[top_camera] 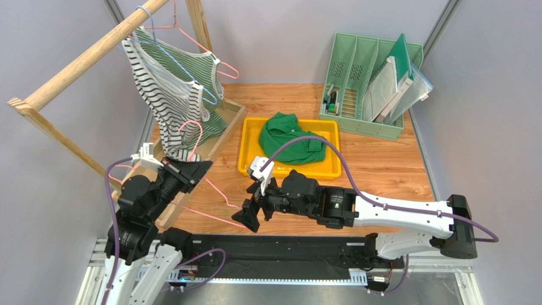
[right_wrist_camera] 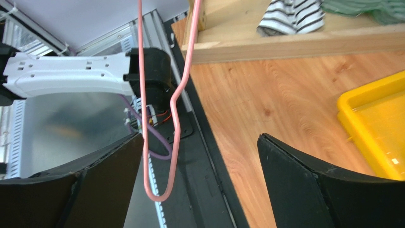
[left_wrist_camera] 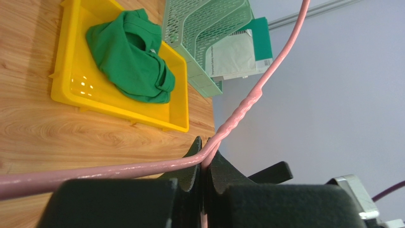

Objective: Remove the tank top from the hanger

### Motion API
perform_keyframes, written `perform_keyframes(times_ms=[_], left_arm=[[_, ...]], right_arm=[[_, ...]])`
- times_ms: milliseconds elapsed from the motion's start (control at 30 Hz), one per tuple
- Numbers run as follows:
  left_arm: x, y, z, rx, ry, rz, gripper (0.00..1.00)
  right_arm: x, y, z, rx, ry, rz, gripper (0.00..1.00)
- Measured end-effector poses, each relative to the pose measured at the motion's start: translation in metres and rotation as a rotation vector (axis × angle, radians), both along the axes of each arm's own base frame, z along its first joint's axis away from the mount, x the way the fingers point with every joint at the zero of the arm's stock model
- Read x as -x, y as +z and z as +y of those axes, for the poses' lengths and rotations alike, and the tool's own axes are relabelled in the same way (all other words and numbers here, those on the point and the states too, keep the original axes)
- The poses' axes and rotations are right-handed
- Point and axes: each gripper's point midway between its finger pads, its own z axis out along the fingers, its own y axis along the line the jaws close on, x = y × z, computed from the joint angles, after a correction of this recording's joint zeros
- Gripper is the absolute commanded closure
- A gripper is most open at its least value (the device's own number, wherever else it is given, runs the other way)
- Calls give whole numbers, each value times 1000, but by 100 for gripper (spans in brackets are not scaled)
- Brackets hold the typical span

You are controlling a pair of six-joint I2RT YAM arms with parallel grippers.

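The hook should stay free to hang on the rack. My right gripper will grab the bare pink hanger [top_camera: 219, 194] by its end loop next.
A bare pink wire hanger [top_camera: 219, 194] hangs low over the table's near left. My left gripper [top_camera: 191, 173] is shut on it; in the left wrist view the wire [left_wrist_camera: 247, 102] is pinched at the hanger's twisted neck between the closed fingers [left_wrist_camera: 205, 156]. My right gripper [top_camera: 249, 213] is open at the hanger's far end. In the right wrist view the hanger's end loop [right_wrist_camera: 175, 123] hangs between the spread fingers [right_wrist_camera: 199, 142], close to the left one. A green tank top [top_camera: 292, 138] lies crumpled in the yellow tray [top_camera: 248, 152], also in the left wrist view [left_wrist_camera: 130, 57].
A wooden clothes rack [top_camera: 83, 60] at the left holds a black-and-white striped top [top_camera: 168, 89] and a green striped one [top_camera: 197, 70] on hangers. A green file organizer [top_camera: 369, 82] with folders stands at the back right. The rack's base beam [right_wrist_camera: 294, 40] runs beside the tray.
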Motion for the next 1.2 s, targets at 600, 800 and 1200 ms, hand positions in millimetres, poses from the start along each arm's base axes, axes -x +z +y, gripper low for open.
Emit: perform_keyframes(times_ms=[600, 800, 1200], left_arm=[[19, 35, 5, 70, -3, -209, 99], [20, 31, 7, 53, 2, -203, 33], [65, 40, 19, -49, -20, -296, 28]], right_arm=[[48, -1, 31, -156, 124, 403, 100], [44, -7, 28, -160, 90, 418, 100], [-5, -39, -9, 80, -74, 61, 100]])
